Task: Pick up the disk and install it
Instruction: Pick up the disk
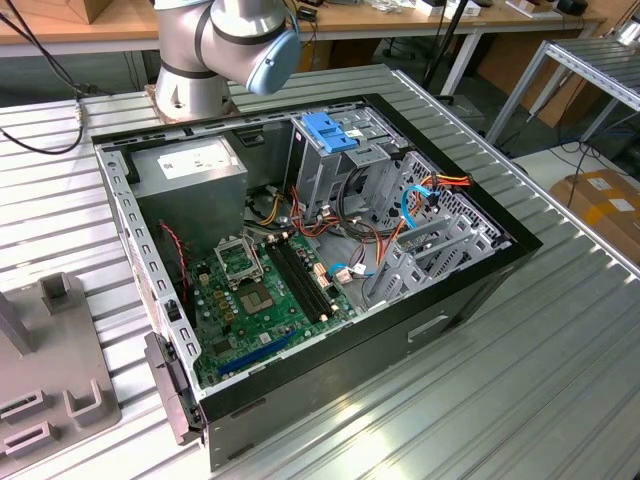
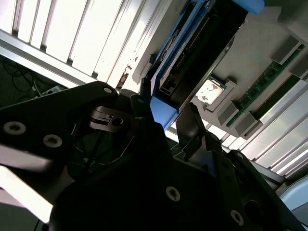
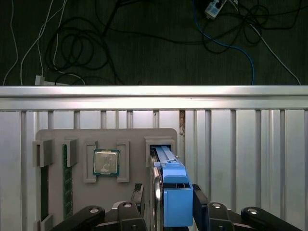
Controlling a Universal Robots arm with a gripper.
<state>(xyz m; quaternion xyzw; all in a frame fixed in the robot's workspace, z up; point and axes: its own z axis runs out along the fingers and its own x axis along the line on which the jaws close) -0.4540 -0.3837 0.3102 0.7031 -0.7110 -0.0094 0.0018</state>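
My gripper grabs the disk's blue side bar (image 3: 177, 204) next. Then I install the disk in the computer case.
The disk (image 3: 174, 185) stands on edge in a slot of the grey holder tray (image 3: 96, 139), with its blue side rail facing the first wrist camera. In the second wrist view its dark body (image 2: 202, 43) and blue rail run away from the fingers. My gripper (image 3: 168, 196) is open and straddles the disk. One black finger (image 3: 139, 195) stands on one side of it, the other finger (image 3: 198, 195) on the opposite side, with small gaps showing. In the exterior view the open computer case (image 1: 480, 270) lies on the table, with the blue-topped drive cage (image 1: 330, 130) at its far end.
The tray (image 1: 50, 370) also holds a processor chip (image 3: 106, 162) and memory sticks (image 3: 67, 178). Inside the case are a grey power supply (image 1: 190, 165), a green motherboard (image 1: 260, 290) and loose cables (image 1: 420, 195). The arm's base (image 1: 200, 60) stands behind the case. Cables lie on the floor beyond the table edge (image 3: 154, 91).
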